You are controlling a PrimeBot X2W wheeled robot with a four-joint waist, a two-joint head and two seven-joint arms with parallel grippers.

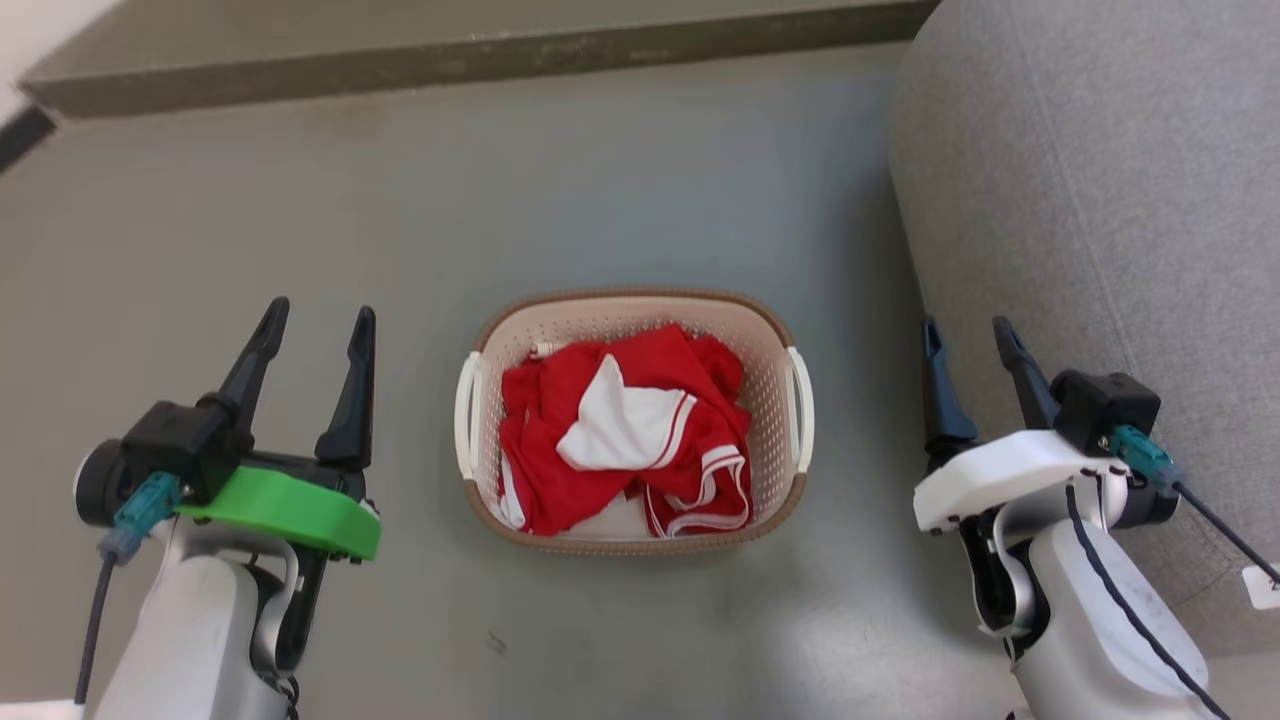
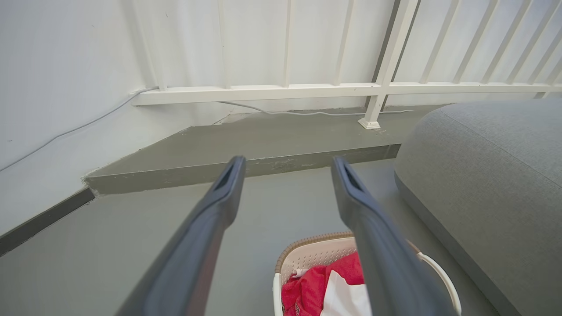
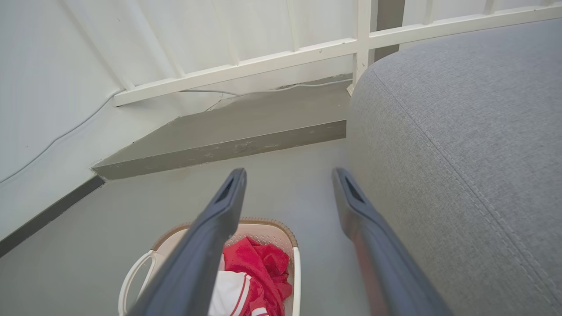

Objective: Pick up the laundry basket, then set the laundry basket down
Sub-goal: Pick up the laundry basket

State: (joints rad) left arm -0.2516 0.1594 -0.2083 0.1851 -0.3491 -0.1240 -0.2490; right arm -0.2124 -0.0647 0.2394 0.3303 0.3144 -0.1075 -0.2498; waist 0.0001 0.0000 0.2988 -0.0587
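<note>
My left gripper will pick up the basket by its slim white handle [image 1: 467, 415] next, because the basket is wide and is loaded with loose clothing [image 1: 630, 426].
The laundry basket [image 1: 770, 400] stands on the grey floor in the middle of the head view, cream-white and perforated, with a brown rim and a white handle on each side. Red and white clothing [image 1: 625, 440] fills it. My left gripper [image 1: 318, 320] hangs open to the basket's left, well apart from it. My right gripper [image 1: 968, 335] is open to the basket's right, close to the sofa. The left wrist view catches the basket [image 2: 307, 256] low between and behind the fingers [image 2: 219, 206]. In the right wrist view the basket [image 3: 268, 230] sits at the lower left.
A grey upholstered sofa [image 1: 1100, 200] rises at the right, close beside my right arm. A raised concrete step [image 1: 450, 50] runs along the far side, with a white railing [image 2: 307, 90] and a wall behind it. A thin cable [image 2: 316, 113] lies on the step.
</note>
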